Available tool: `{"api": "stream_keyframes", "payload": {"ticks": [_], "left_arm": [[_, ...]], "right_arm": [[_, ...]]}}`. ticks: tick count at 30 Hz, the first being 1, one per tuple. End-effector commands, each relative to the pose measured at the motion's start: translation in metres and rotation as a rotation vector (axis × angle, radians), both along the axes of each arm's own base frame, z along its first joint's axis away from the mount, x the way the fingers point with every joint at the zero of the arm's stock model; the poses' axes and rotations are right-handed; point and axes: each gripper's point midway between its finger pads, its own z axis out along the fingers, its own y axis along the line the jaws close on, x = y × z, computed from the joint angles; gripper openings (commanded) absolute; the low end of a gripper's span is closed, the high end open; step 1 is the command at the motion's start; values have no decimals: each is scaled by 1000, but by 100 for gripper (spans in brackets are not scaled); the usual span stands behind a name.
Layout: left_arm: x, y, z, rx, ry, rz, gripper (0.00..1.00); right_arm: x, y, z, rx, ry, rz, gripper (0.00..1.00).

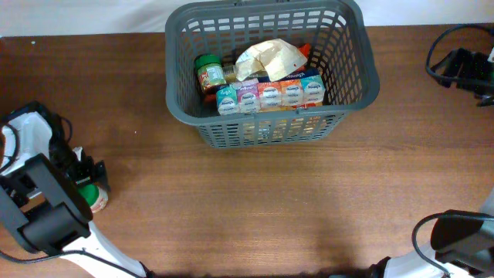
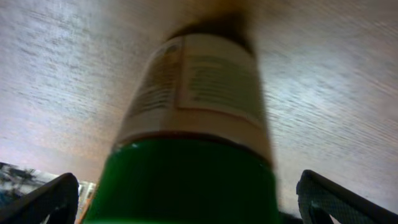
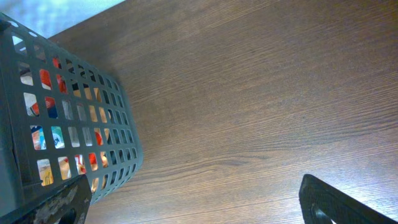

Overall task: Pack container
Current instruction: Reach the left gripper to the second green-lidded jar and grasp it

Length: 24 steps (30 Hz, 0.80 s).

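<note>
Next, my left gripper needs to grab the green-lidded jar across its sides at the lid end (image 1: 90,194), leaving its base free to pack base-first into the basket (image 1: 270,130).
The dark grey basket (image 1: 270,130) stands at the table's back middle. It holds a green-lidded jar (image 1: 209,73), a row of small cartons (image 1: 270,96) and a beige bag (image 1: 270,60). Its lattice wall also shows in the right wrist view (image 3: 62,124). At the far left, my left gripper (image 1: 91,184) is open around a second green-lidded jar (image 1: 97,198) standing upright on the table. In the left wrist view this jar (image 2: 193,112) fills the space between the fingers (image 2: 186,202), with gaps on both sides. My right gripper (image 1: 463,69) is at the far right, open and empty (image 3: 193,205).
The brown wooden table (image 1: 309,201) spreads around the basket. Black cables (image 1: 444,58) lie at the back right by the right arm. The arms' bases sit at the front left and front right corners.
</note>
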Motion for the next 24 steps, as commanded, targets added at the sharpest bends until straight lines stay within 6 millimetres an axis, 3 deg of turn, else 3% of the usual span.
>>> {"api": "stream_keyframes", "payload": {"ticks": [1,18,24], "left_arm": [[-7,9,-2,8,-17,56,95],[10,0,-15,-100,-142,27,89],[7,-3,-17,-109,-134,28,89]], "right_arm": [[-1,1,2,11,-8,-3,99],[-1,1,2,11,-8,-3,99],[-1,1,2,11,-8,-3,99]]}}
